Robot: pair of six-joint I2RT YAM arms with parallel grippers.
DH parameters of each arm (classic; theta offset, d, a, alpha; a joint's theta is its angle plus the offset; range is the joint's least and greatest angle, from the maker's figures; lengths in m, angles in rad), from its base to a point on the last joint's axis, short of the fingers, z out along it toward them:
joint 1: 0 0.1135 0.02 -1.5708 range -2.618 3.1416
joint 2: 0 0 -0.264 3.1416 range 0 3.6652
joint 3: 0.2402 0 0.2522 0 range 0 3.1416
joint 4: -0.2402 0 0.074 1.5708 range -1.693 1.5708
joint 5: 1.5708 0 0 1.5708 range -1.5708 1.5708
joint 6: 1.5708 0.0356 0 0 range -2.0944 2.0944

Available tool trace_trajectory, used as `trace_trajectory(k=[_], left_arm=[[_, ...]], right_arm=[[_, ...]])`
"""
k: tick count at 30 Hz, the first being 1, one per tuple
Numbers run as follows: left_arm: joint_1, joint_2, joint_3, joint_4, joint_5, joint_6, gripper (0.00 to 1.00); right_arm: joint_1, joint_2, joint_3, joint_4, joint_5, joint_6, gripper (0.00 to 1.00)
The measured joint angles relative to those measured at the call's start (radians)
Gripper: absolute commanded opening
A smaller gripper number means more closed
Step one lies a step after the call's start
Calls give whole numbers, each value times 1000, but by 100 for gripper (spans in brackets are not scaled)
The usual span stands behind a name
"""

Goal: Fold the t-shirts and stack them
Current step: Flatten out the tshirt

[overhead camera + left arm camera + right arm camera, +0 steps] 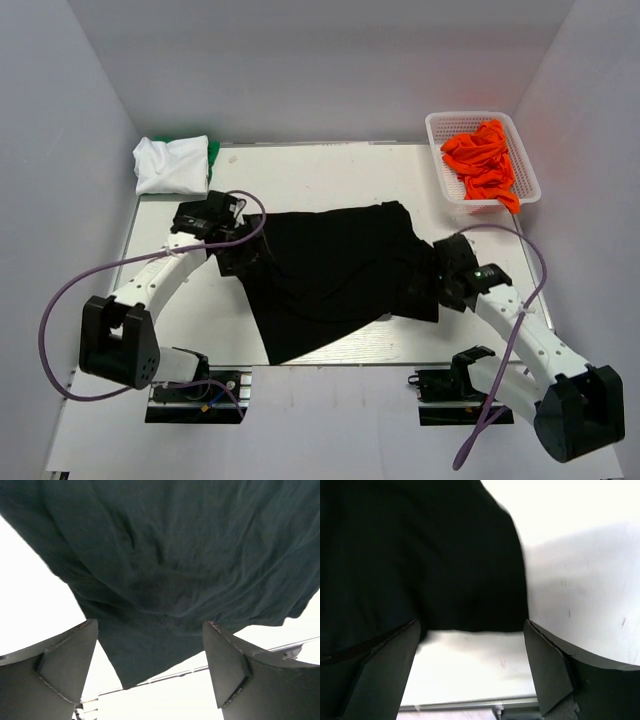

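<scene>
The black t-shirt lies well below my fingertips, so my left gripper lowers to it next, and only then closes on it.
A large black t-shirt (pixel 330 270) lies spread and creased on the white table (pixel 330 175). My left gripper (pixel 236 260) is at its left edge and my right gripper (pixel 446 272) at its right edge. In the left wrist view the left gripper (pixel 150 665) is open, and a corner of the black t-shirt (pixel 165 570) lies well below its fingers. In the right wrist view the right gripper (pixel 470 665) is open over bare table, with the hem of the black t-shirt (pixel 420 555) just ahead. A folded white t-shirt (pixel 170 163) lies on a green one (pixel 213 150) at the back left.
A white basket (pixel 432 122) at the back right holds bright orange t-shirts (pixel 482 160). One of them hangs over the basket's front rim. The table's near edge runs just behind both arm bases. Grey walls close in the left, right and back.
</scene>
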Motion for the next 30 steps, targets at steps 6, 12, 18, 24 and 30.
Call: trace_trajectory(k=[6, 12, 18, 24, 30], left_arm=[[-73, 86, -8, 19, -12, -8, 78], [-119, 190, -10, 47, -47, -30, 63], [-145, 216, -11, 56, -106, -51, 60], [-161, 296, -11, 58, -158, -68, 26], [-175, 323, 23, 45, -189, -75, 0]], right_arm=[[-5, -76, -121, -43, -52, 100, 89], [-7, -58, -197, -17, -110, 150, 86], [-7, -22, -206, 40, -147, 150, 83], [-7, 3, -213, 123, -174, 144, 53], [-7, 31, -219, 181, -158, 146, 18]])
